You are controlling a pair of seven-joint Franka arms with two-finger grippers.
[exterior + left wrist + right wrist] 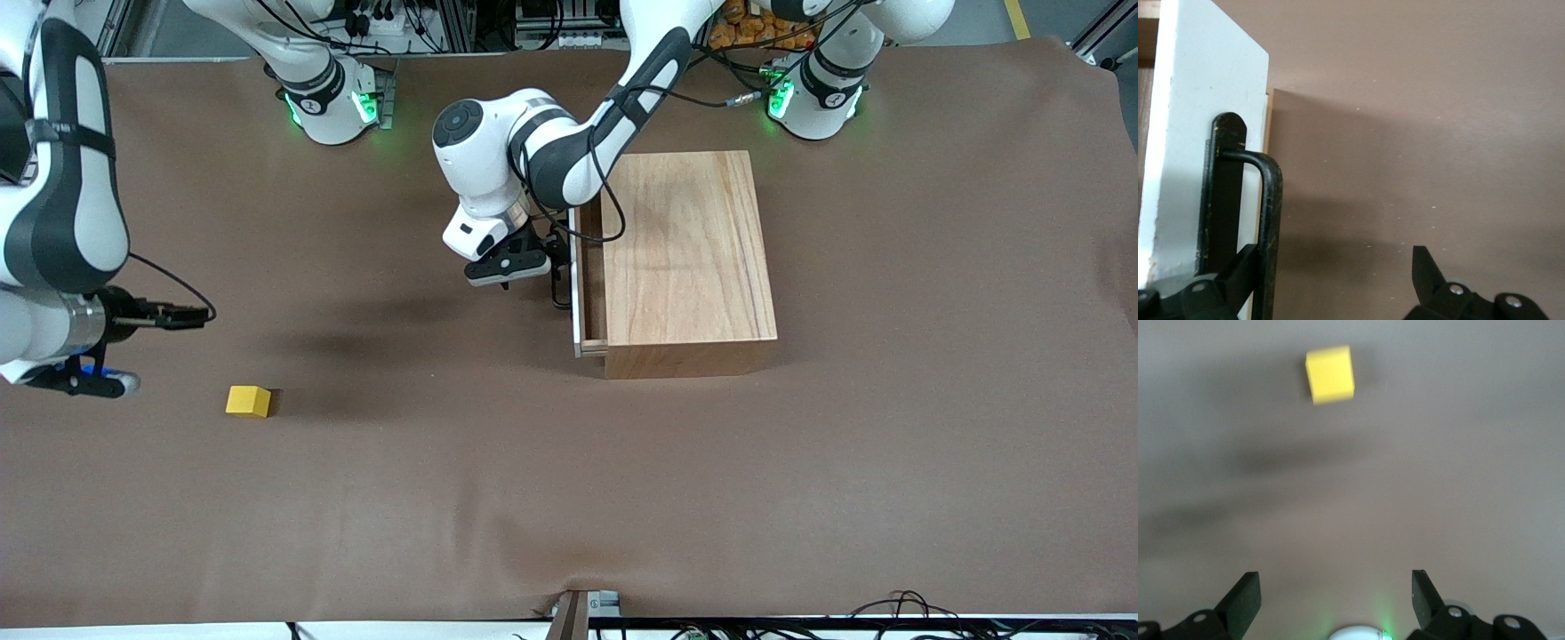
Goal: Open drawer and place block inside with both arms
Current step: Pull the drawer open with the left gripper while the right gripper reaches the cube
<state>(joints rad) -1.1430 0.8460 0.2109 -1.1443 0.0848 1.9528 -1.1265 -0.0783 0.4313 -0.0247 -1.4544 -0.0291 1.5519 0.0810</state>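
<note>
My right gripper will next grab the yellow block by its opposite sides to place it inside the drawer (589, 284).
The wooden box (685, 258) stands on the brown table toward the left arm's end. Its drawer (589, 284) is pulled out a little, showing a thin strip of tray. My left gripper (544, 267) is open at the black U-shaped handle (560, 286). In the left wrist view (1335, 261) one finger (1238, 273) sits between the handle bar (1270, 220) and the white front panel (1198, 133), the other stands well apart. The yellow block (248, 401) lies on the table toward the right arm's end. My right gripper (89, 380) hovers beside it, open and empty (1335, 583), with the block (1330, 373) ahead of the fingers.
The brown cloth (569, 498) covers the whole table, with a ripple at the edge nearest the front camera. The arms' green-lit bases (333, 102) (813, 98) stand along the edge farthest from that camera. A cable (169, 284) loops from the right wrist.
</note>
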